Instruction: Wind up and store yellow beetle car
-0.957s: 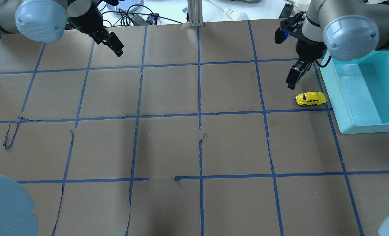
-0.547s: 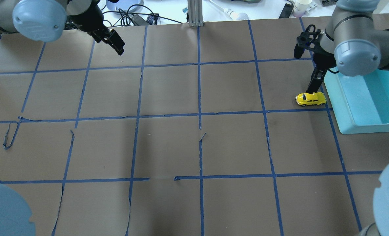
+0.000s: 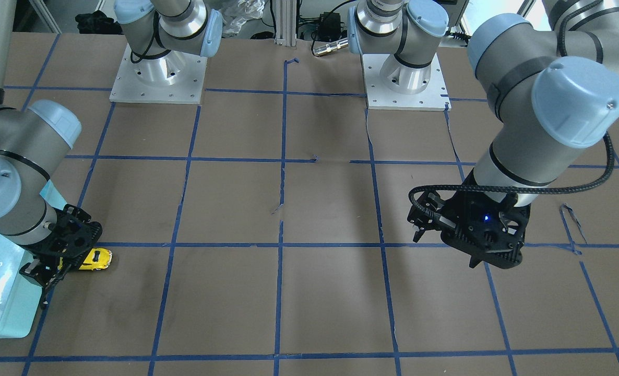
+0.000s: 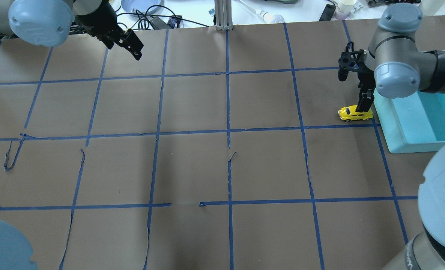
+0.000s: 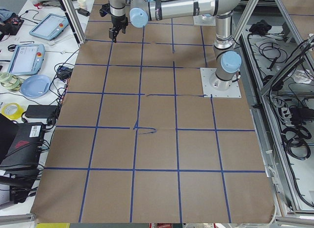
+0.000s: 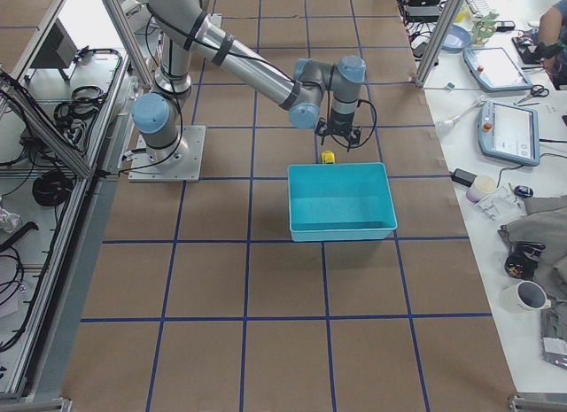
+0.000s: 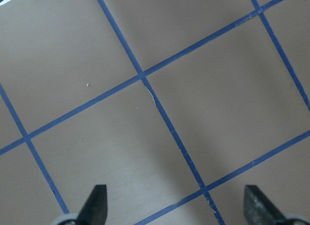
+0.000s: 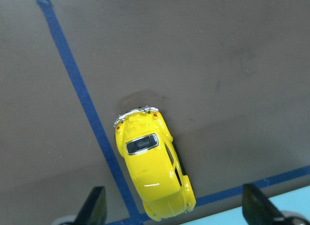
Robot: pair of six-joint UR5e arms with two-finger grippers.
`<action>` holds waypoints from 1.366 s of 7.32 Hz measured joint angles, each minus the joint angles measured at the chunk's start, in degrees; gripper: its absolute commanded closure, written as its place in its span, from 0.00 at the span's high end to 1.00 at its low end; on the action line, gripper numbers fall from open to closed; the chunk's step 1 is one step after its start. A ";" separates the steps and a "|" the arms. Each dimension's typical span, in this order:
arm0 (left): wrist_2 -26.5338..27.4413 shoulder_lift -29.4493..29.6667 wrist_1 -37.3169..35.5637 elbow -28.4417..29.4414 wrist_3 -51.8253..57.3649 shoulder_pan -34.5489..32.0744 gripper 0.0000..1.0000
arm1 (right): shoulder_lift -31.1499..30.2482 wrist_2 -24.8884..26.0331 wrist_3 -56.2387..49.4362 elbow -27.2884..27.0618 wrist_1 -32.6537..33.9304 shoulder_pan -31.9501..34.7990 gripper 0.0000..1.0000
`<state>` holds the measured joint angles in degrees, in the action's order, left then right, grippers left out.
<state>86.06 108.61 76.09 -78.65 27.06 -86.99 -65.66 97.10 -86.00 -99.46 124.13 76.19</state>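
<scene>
My right gripper is above the car's sides and must lower before closing.
The yellow beetle car (image 4: pixel 352 114) stands on the brown table just left of the cyan bin (image 4: pixel 391 127). In the right wrist view the car (image 8: pixel 152 172) lies between the two spread fingers, nearer the left one. My right gripper (image 4: pixel 364 108) is open, low over the car and not gripping it. It partly hides the car (image 3: pixel 96 259) in the front-facing view, where the right gripper (image 3: pixel 54 266) is beside the bin (image 3: pixel 1 313). My left gripper (image 4: pixel 137 54) is open and empty above the far left of the table; its wrist view (image 7: pixel 177 208) shows only bare table.
The bin's edge (image 8: pixel 271 215) shows just past the car's nose. Blue tape lines grid the table, some torn and lifting (image 4: pixel 10 157). Cables, a plate (image 4: pixel 142 4) and a cup (image 4: pixel 344 5) lie beyond the far edge.
My right gripper has come down and to the right, from above and left of the car to right over it. My left gripper has drifted slightly away. The car has not moved.
</scene>
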 measured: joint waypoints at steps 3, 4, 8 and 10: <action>2.23 -3.04 7.38 0.78 -13.04 -0.33 1.00 | 1.26 0.04 -0.48 -1.94 0.22 -0.42 1.00; 3.52 -4.45 8.56 0.52 -14.96 -0.72 1.00 | 1.63 0.02 -0.67 -2.16 0.22 -0.88 0.87; 4.56 -11.87 10.51 -4.94 -23.26 -3.04 1.00 | 2.92 -0.04 -0.66 -2.32 0.24 -1.38 0.00; 4.37 -14.61 9.99 -7.71 -23.28 -3.16 1.00 | 2.51 -0.26 0.14 -2.04 -0.06 -1.34 0.00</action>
<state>90.43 94.00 86.08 -86.36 3.79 -90.15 -63.15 96.84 -85.85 -101.50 124.08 74.85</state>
